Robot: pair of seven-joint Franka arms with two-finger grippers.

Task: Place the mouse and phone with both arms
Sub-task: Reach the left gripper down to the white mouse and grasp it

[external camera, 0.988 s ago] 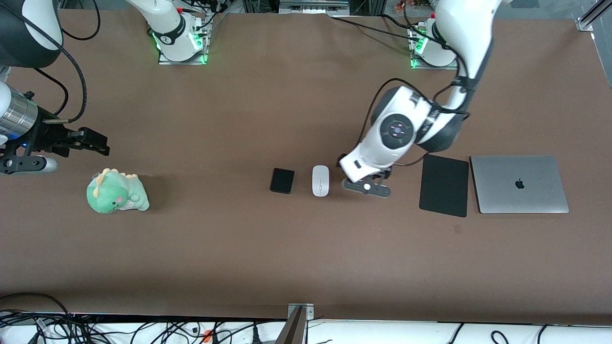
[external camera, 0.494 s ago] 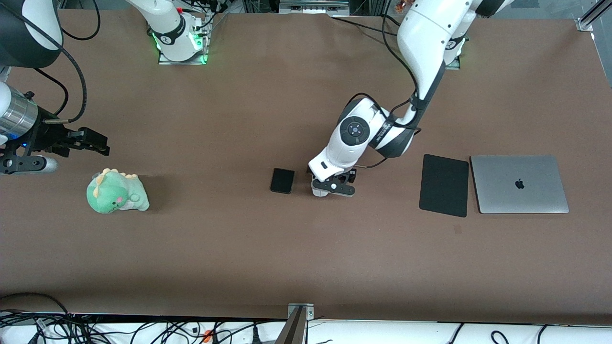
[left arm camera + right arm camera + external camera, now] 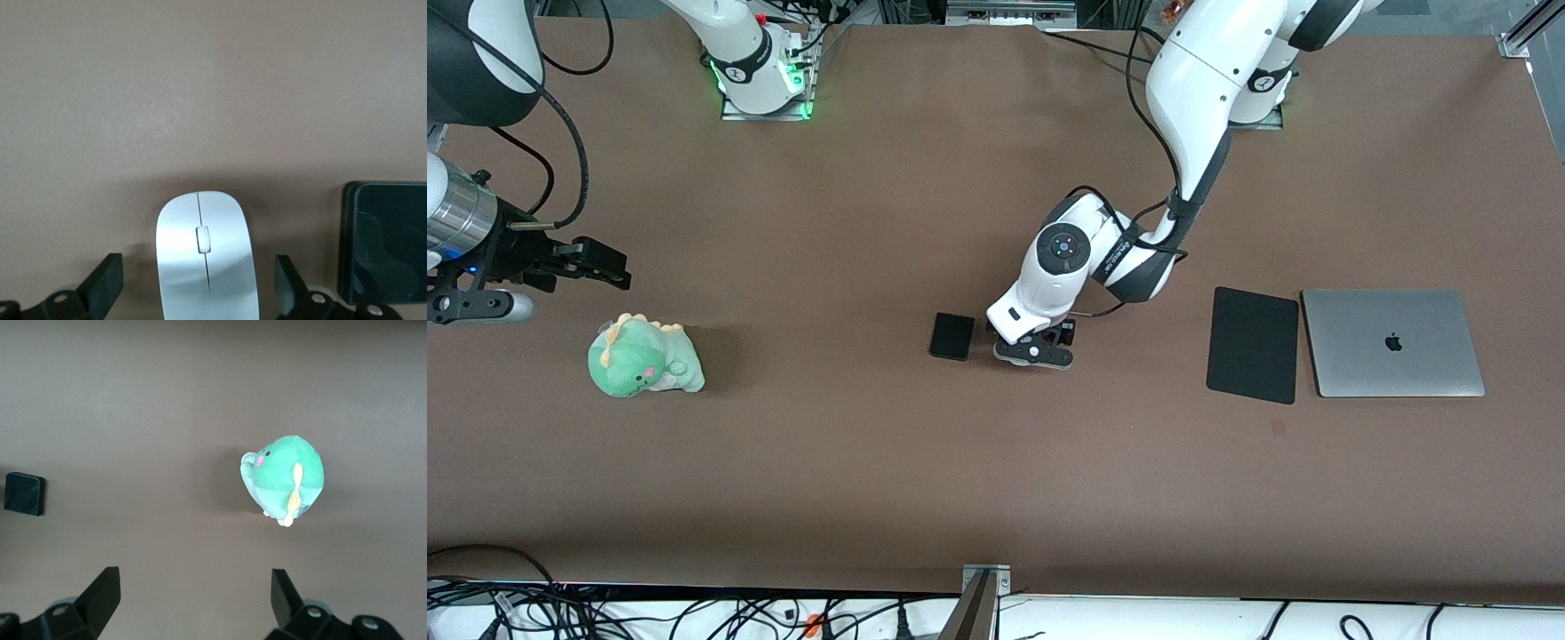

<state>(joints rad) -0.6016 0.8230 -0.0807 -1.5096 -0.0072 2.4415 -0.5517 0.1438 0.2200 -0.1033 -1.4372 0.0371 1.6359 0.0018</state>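
Observation:
The white mouse has to go on the thin black mat (image 3: pixel 1253 346), so the left gripper needs to grab the mouse by its long side edges next.
The white mouse (image 3: pixel 205 260) lies on the brown table between the open fingers (image 3: pixel 107 283) of my left gripper (image 3: pixel 199 288), with a gap on each side. In the front view my left gripper (image 3: pixel 1033 352) hangs low over it and hides it. The black phone (image 3: pixel 951 336) lies flat beside the mouse, toward the right arm's end, and also shows in the left wrist view as the phone (image 3: pixel 383 240). My right gripper (image 3: pixel 600 265) waits open and empty above the table near the right arm's end; from its wrist the phone (image 3: pixel 25 493) looks small and distant.
A green plush dinosaur (image 3: pixel 645 357) sits on the table below the right gripper, the same plush (image 3: pixel 283 477) in the right wrist view. Toward the left arm's end lie a thin black mat (image 3: pixel 1252 345) and a closed silver laptop (image 3: pixel 1393 342).
My left arm has swung toward the phone and come down over the mouse, which showed uncovered a second ago. The right arm has not moved.

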